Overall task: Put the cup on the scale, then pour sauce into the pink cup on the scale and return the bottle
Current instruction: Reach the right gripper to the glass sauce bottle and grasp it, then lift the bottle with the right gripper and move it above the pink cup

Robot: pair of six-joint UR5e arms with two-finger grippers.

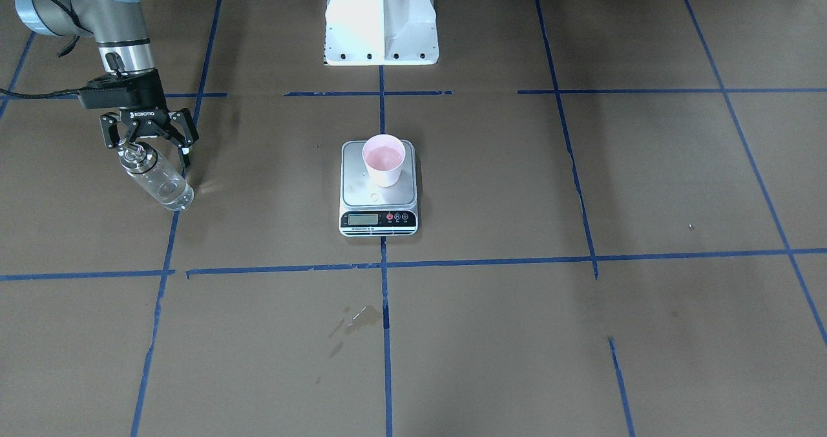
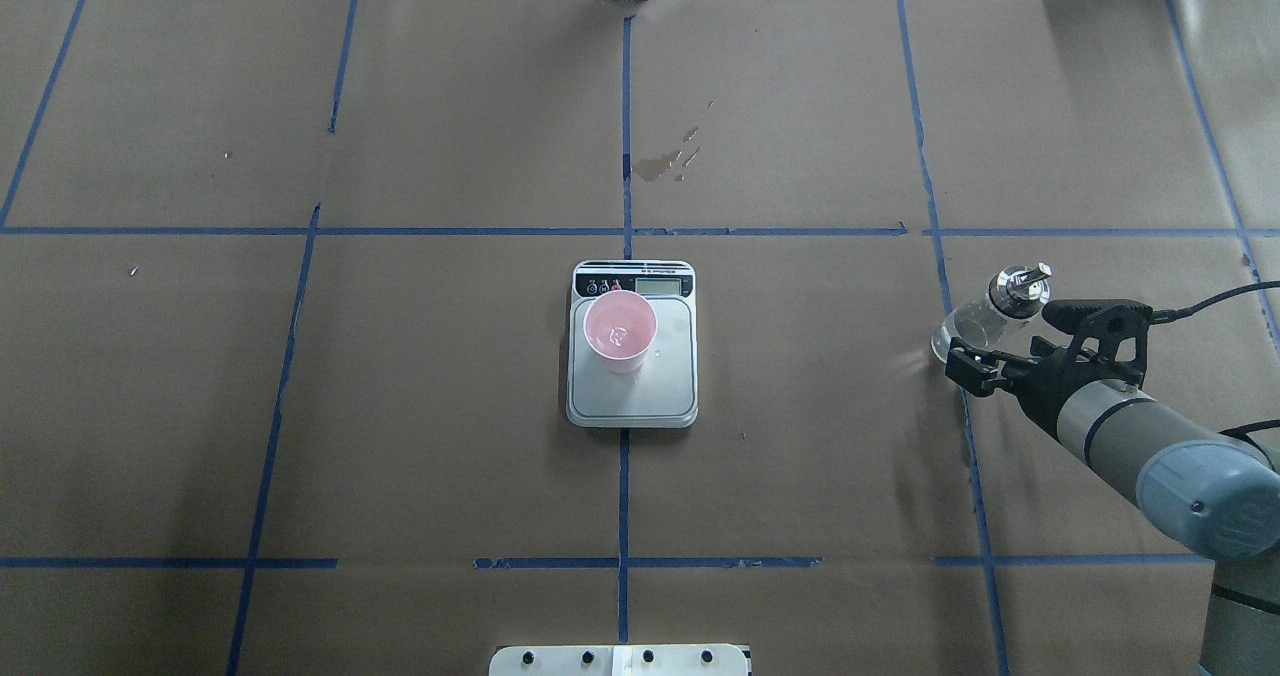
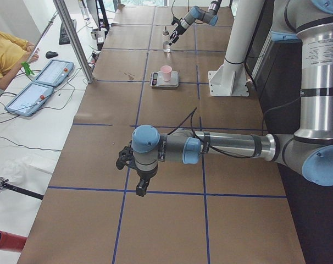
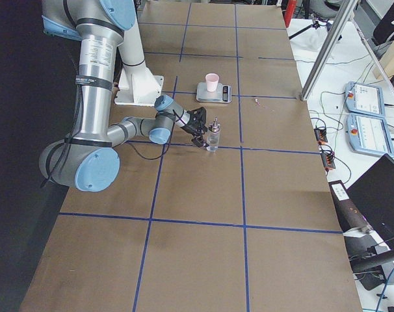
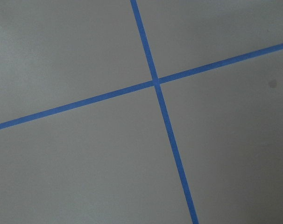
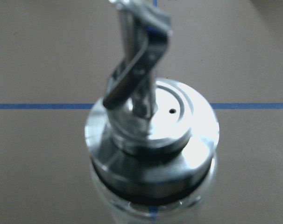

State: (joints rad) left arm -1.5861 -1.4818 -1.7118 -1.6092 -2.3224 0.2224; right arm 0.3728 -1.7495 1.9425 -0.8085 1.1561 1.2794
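Note:
My right gripper next needs to pick up the glass bottle by its upper body, on the glass below the silver collar [image 1: 143, 162]. Then it can pour sauce into the pink cup [image 1: 384, 159].
The pink cup [image 1: 384, 159] stands upright on the scale [image 1: 378, 196] at the table's middle, toward the platform's back left corner in the overhead view [image 2: 620, 329]. Small glints show inside it. The glass bottle [image 1: 158, 181] with its silver pourer stands on the paper to the robot's right, clear sauce [image 2: 958, 328] in its lower part. My right gripper [image 1: 148, 152] is open, its fingers spread wide on either side of the bottle's collar without touching it. The right wrist view shows the pourer top [image 6: 151, 126] close up. My left gripper [image 3: 125, 160] hangs over bare paper far from the scale; I cannot tell its state.
A wet stain [image 1: 358, 317] lies on the brown paper on the operators' side of the scale. The white robot base [image 1: 381, 23] stands behind the scale. Blue tape lines [image 5: 155, 84] cross the table. An operator [image 3: 7, 52] and tablets sit beside the table.

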